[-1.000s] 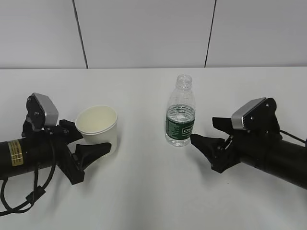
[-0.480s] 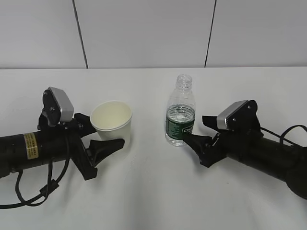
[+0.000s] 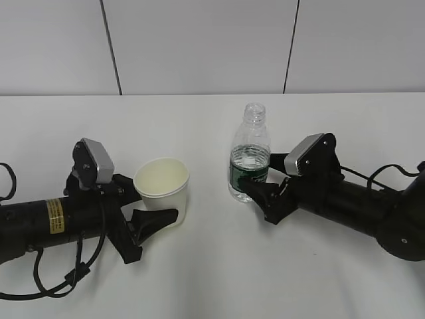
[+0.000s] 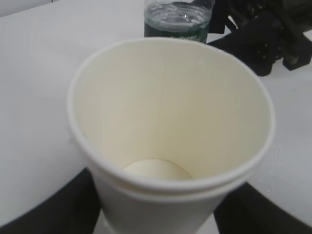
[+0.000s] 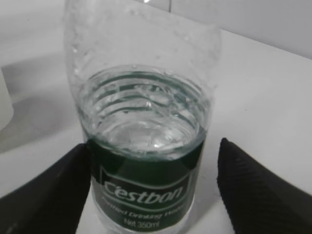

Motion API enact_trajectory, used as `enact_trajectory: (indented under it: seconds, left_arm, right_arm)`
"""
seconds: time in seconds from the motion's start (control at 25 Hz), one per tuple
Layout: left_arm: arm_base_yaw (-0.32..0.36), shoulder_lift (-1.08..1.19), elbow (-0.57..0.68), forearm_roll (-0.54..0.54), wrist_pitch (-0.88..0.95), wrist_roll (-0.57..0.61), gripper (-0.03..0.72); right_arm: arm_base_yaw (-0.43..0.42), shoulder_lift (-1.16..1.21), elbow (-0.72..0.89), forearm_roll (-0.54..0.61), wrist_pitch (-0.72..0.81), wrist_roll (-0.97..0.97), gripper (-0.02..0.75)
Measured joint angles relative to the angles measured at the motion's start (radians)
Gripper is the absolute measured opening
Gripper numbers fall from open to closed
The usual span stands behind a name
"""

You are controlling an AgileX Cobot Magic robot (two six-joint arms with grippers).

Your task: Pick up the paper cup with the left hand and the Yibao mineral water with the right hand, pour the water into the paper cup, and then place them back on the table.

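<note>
My left gripper already holds the paper cup's tapered side point(image 3: 166, 204) point(image 4: 156, 214) below the rolled rim, so it should next bring the cup closer to the bottle for pouring.
The cream-white paper cup point(image 3: 161, 189) stands on the white table point(image 3: 219, 279), and its inside looks empty. My left gripper point(image 3: 157, 198) holds the cup, with one black finger point(image 3: 154, 219) in front of the cup and the other behind it. In the left wrist view the cup point(image 4: 170, 112) fills the frame, with fingers point(image 4: 63, 207) close against both walls. The Yibao mineral water point(image 3: 250, 166) stands upright, uncapped and part full. My right gripper point(image 3: 257, 178) is open around its green label. The right wrist view shows the bottle point(image 5: 146, 146) between the fingers point(image 5: 258, 195), with a small gap on the right.
A grey panelled wall point(image 3: 199, 46) rises behind the table's far edge. Cup and bottle stand about a cup's width apart. The right arm point(image 4: 263, 39) shows beyond the cup in the left wrist view. The cup's edge point(image 5: 4, 102) shows at the left of the right wrist view.
Both arms have moved toward the middle. The left gripper moved together with the cup, which shifted right and nearer the camera. The right gripper moved in, open, around the bottle, which stayed put.
</note>
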Motion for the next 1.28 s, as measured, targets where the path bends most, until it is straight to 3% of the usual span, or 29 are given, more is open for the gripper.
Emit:
enact_trajectory:
  seconds: [0.24,0.6,0.88,1.28]
  left_arm:
    - [-0.008,0.000,0.000,-0.001,-0.001,0.000,0.464]
    - [-0.087,0.000,-0.027,-0.001,-0.004,0.000,0.463]
    - [-0.090,0.000,-0.029,-0.003,-0.006,0.000,0.463]
    - [-0.133,0.000,-0.029,-0.021,-0.006,0.000,0.463]
  right_arm:
    - [0.000,0.028,-0.053,-0.033,0.000,0.000,0.592]
    - [0.002,0.028,-0.113,-0.100,0.000,0.006,0.592]
    - [0.002,0.028,-0.114,-0.109,0.031,0.006,0.591]
    - [0.002,0.028,-0.114,-0.115,0.059,0.010,0.494]
